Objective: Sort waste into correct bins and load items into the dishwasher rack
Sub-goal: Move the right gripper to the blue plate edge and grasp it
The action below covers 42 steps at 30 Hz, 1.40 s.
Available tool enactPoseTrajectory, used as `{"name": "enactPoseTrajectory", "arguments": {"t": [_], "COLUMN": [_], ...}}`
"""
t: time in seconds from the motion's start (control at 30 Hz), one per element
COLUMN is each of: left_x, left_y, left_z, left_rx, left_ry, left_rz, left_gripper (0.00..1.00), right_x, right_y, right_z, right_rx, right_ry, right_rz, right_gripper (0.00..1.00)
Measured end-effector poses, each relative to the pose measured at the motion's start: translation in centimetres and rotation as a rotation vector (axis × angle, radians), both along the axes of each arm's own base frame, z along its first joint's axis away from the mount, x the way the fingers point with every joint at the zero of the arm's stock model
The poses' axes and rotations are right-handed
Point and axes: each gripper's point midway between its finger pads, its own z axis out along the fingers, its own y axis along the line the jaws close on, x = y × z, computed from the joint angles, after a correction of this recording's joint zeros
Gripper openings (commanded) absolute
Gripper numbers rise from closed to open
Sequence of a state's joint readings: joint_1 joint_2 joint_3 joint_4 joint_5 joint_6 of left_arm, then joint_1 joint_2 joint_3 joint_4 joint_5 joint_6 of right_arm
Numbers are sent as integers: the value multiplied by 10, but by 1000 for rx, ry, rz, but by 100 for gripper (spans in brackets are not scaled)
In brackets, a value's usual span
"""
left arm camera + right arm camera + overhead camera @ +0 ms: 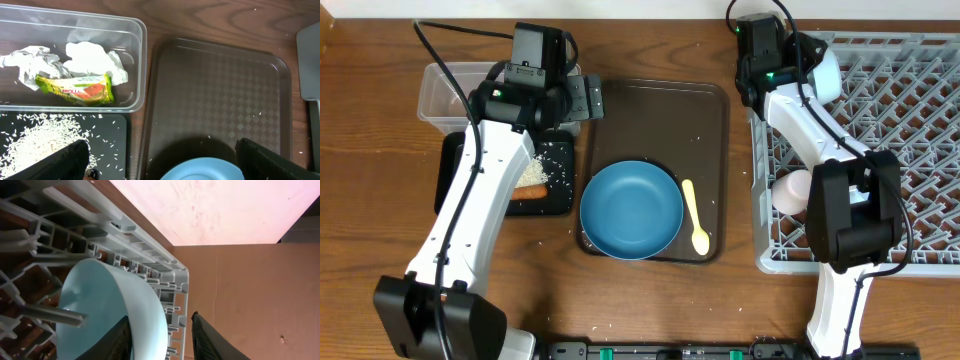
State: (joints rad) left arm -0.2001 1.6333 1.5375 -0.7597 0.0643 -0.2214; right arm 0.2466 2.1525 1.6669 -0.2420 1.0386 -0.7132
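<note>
The blue plate has to be loaded into the rack (pixel 900 150). My right gripper will grab the plate next by its rack-facing rim (pixel 679 205), so the plate's opposite edge stays free to go in.
My left gripper (pixel 582 100) (pixel 161 144) is open and empty above the edge between the bins and the brown tray. The clear bin (pixel 445 88) (pixel 141 60) holds crumpled tissue (pixel 90 57) and the printed wrapper (pixel 77 89). The black bin (pixel 558 160) (pixel 112 145) holds rice (pixel 535 172) (pixel 30 140) and the carrot stick (pixel 528 193). The blue plate (pixel 631 210) (pixel 205 171) and cream spoon (pixel 697 215) lie on the tray. My right gripper (pixel 817 68) (pixel 161 317) is open astride the rim of the pale bowl (pixel 830 72) (pixel 115 305), which stands on edge in the grey rack (pixel 900 150) (pixel 150 250). A pink cup (pixel 790 190) sits in the rack. The light blue cup does not show.
The dark-brown serving tray (pixel 710 130) (pixel 215 90) lies between the bins and the rack, with a few loose rice grains on it. Wooden table surface surrounds everything. The right arm reaches over the rack's left side.
</note>
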Motion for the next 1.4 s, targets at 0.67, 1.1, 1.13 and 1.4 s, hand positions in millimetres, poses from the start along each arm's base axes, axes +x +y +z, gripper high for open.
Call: {"name": "enactPoseTrajectory", "arguments": {"t": [0.67,1.1,1.13,1.4], "left_x": [0,0,0,0], "left_y": [0,0,0,0], "left_z": [0,0,0,0], "left_rx": [0,0,0,0], "left_ry": [0,0,0,0], "left_rz": [0,0,0,0], "left_gripper": [96,96,96,96], "right_x": [16,-30,-35,-76], "right_y": [50,90,98,177], "right_z": [21,8,-3,-64], "right_rx": [63,317,368,918], "right_ry": [-172,-116,-77,221], "right_rz": [84,77,89,167], "right_gripper": [93,99,99,99]}}
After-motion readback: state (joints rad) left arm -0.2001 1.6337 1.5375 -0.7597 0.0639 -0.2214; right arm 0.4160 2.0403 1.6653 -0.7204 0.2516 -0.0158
